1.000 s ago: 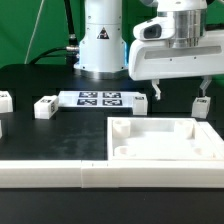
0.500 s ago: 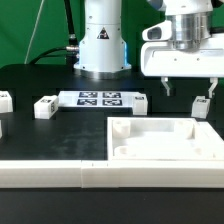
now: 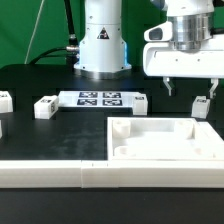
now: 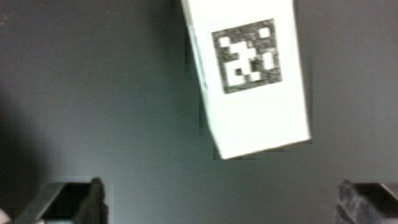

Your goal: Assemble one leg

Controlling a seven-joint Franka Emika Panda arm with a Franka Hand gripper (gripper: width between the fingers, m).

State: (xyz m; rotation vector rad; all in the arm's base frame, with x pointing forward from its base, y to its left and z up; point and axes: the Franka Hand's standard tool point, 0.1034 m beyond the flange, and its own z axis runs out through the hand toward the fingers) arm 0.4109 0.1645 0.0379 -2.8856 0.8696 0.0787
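Note:
My gripper would miss the white leg (image 3: 200,106) if it closed now, as the leg is apart from my fingers. I should first lower my gripper about 3 cm and move it about 3 cm across, over the leg, then close on it.
A leg (image 3: 200,106), a small white block, lies flat on the black table at the exterior view's right, behind the panel. In the wrist view this leg (image 4: 249,75) is a long white block with a square tag on its face, lying apart from the fingers. My gripper (image 3: 190,90) hangs above it, open and empty. In the wrist view the gripper (image 4: 221,205) shows both dark fingertips (image 4: 71,200) far apart with bare table between them. Other legs (image 3: 44,107) (image 3: 4,100) (image 3: 140,102) lie further to the exterior view's left.
The large white square panel (image 3: 165,150) with corner sockets lies in front of the gripper. The marker board (image 3: 100,98) lies flat before the robot base (image 3: 103,45). A long white rail (image 3: 60,175) runs along the front edge.
The gripper has moved toward the exterior view's right and slightly down, over the right-hand leg. It has stayed open. No part has moved.

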